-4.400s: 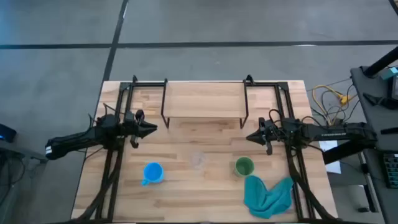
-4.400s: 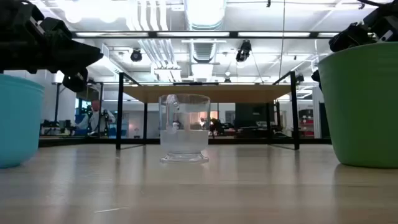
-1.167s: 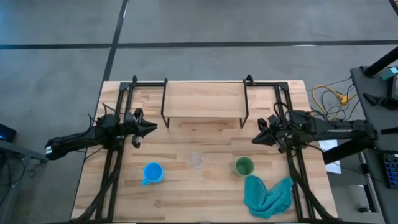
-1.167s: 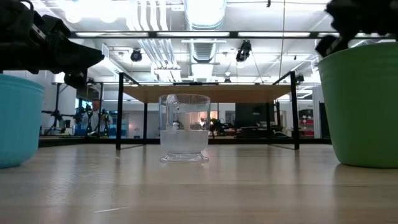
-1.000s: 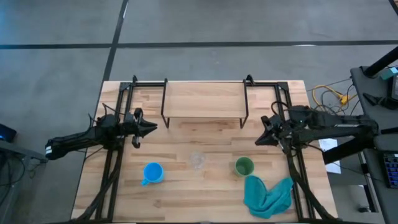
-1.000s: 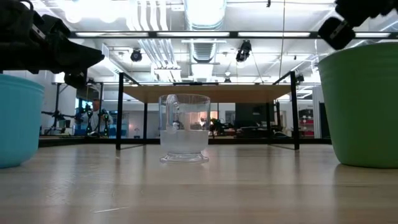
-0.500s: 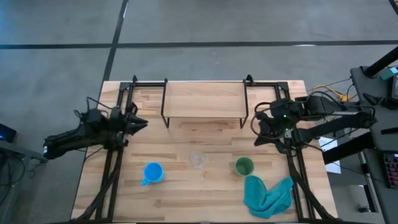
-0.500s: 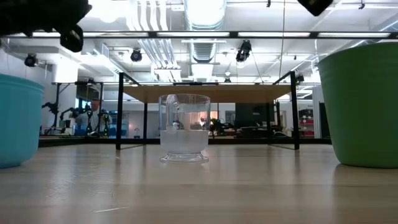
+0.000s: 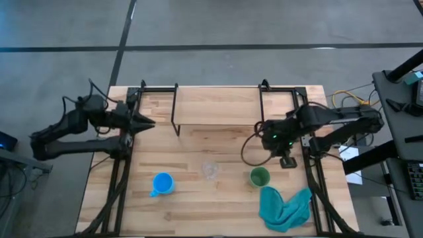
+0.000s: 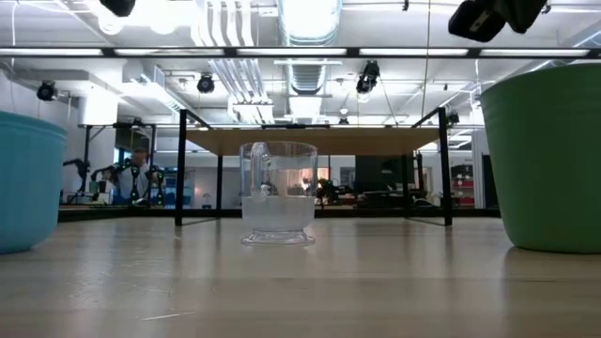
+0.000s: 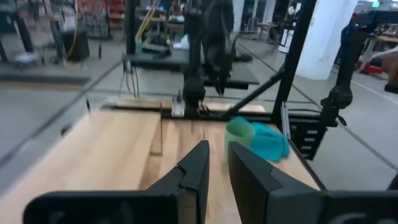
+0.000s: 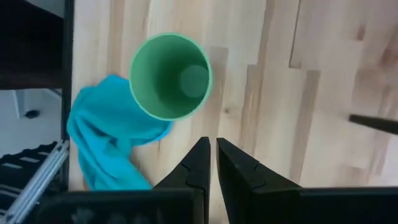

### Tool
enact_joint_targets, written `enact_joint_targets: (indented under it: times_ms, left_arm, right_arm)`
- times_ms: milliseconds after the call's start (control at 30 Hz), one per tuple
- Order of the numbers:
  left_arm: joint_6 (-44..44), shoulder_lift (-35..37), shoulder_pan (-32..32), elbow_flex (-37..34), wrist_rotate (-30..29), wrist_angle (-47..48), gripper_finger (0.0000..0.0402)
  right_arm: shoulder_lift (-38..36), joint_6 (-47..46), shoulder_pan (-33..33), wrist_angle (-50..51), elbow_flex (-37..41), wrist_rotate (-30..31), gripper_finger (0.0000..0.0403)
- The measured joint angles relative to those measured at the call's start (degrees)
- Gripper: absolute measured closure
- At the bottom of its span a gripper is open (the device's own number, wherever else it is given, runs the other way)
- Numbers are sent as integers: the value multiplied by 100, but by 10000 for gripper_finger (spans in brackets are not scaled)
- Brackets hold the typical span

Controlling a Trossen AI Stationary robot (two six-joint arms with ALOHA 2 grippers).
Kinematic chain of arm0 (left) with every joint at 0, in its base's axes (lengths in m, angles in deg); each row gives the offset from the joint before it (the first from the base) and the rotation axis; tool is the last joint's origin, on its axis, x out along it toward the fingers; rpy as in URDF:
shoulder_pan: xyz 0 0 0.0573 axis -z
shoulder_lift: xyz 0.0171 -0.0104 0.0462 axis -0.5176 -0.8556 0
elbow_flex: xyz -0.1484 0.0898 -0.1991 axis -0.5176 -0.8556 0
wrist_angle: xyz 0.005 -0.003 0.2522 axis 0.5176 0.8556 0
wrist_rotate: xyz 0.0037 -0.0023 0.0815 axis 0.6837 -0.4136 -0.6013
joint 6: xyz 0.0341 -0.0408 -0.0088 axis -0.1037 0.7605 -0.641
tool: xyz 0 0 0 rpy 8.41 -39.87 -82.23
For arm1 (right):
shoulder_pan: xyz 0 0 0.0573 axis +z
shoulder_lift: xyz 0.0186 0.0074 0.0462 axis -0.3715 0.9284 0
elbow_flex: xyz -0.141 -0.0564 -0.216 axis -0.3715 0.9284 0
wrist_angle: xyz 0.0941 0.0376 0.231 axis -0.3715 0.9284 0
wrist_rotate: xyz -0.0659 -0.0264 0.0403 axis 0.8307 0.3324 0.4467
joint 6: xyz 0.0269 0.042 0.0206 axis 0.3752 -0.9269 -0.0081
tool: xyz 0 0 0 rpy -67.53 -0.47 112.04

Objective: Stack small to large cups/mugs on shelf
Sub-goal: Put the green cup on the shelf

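Note:
My right gripper grips the green cup (image 9: 259,176) by its rim next, to stack the cups on the shelf.
Three vessels stand apart on the table's near half: a blue mug (image 9: 162,184) (image 10: 26,183) on the left, a clear glass cup (image 9: 210,170) (image 10: 278,192) in the middle, and a green cup (image 9: 259,176) (image 12: 171,76) (image 10: 549,155) on the right. The shelf (image 9: 217,106) stands on thin black legs at the far edge. My right gripper (image 9: 285,158) (image 12: 212,157) hangs shut above the table, pointing down, just right of the green cup and a little farther back. My left gripper (image 9: 149,123) (image 11: 217,168) is partly open, raised beside the shelf's left end and facing right.
A crumpled teal cloth (image 9: 285,206) (image 12: 106,140) lies at the near right corner, against the green cup's near side. Black frame rails (image 9: 122,178) run along both table sides. Bare wood lies between the shelf and the row of cups.
Both arms have risen from low over the table. My right gripper lifted, tipped from level to pointing down, and now hangs near the green cup. My left gripper rose and drew toward the far left, beside the shelf's left end. The cups stayed put.

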Motion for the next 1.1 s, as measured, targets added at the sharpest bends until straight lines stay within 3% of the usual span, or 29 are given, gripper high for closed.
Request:
enact_joint_targets:
  times_ms: [300, 633, 1100]
  left_arm:
    - [-379, -451, -2, 886, -5, 416, 356]
    - [-370, -315, -1, 944, -4, 693, 356]
    - [-374, -167, -2, 942, -9, 690, 356]
  right_arm:
    - [945, -175, 27, 3, 41, 2, 349]
    - [1645, -455, 42, 8, 46, -238, 281]
    - [1825, -941, 304, -177, 50, -449, 273]
